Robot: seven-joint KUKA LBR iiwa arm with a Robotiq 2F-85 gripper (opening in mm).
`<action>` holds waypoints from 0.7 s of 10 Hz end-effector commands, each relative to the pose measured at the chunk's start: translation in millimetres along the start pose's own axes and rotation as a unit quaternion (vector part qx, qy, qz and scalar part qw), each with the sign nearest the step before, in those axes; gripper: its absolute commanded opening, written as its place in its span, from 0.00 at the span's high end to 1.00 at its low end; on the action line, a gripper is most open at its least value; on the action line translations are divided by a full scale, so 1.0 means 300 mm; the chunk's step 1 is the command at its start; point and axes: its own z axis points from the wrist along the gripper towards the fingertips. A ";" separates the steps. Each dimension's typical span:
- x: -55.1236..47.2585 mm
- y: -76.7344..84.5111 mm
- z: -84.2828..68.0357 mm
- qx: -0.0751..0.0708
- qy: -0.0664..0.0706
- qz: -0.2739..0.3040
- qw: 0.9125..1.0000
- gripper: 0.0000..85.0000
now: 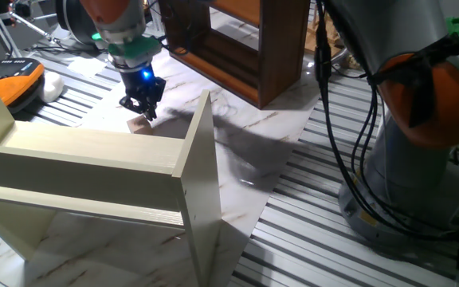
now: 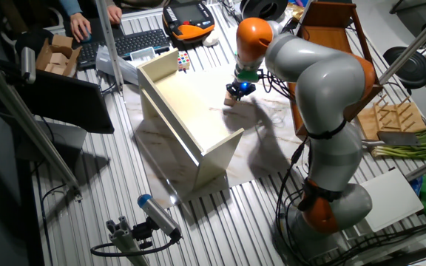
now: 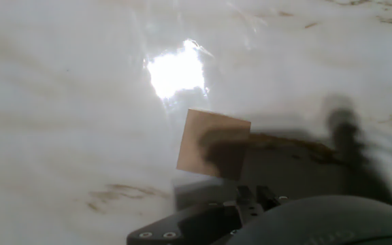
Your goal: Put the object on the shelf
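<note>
The wooden cube (image 1: 139, 123) needs to go on the dark brown shelf, so my gripper will grab the cube by its opposite sides next.
The small light-tan wooden cube (image 1: 139, 123) lies on the marbled white table (image 1: 245, 151), just behind the pale cream shelf unit. In the hand view the cube (image 3: 213, 144) sits flat, partly under a shadow. It is a small spot in the other fixed view (image 2: 228, 100). My gripper (image 1: 141, 108) hangs just above the cube with its fingers nearly closed, holding nothing and not touching it. It also shows in the other fixed view (image 2: 239, 90). The dark brown open-fronted shelf (image 1: 245, 48) stands at the back of the table, to the right of the gripper, and also shows in the other fixed view (image 2: 333, 41).
The pale cream shelf unit (image 1: 94, 159) lies in front of the cube and close to it. An orange-and-black pendant (image 1: 18, 80) and a white rounded lump (image 1: 52, 86) lie at the left. The robot's base and cables (image 1: 421, 119) stand at the right.
</note>
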 end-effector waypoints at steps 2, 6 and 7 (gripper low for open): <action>0.000 0.000 0.000 0.012 0.006 -0.004 1.000 0.80; 0.000 0.000 0.000 0.013 0.032 0.009 0.999 0.60; 0.000 0.000 0.000 0.011 0.035 0.011 0.999 0.60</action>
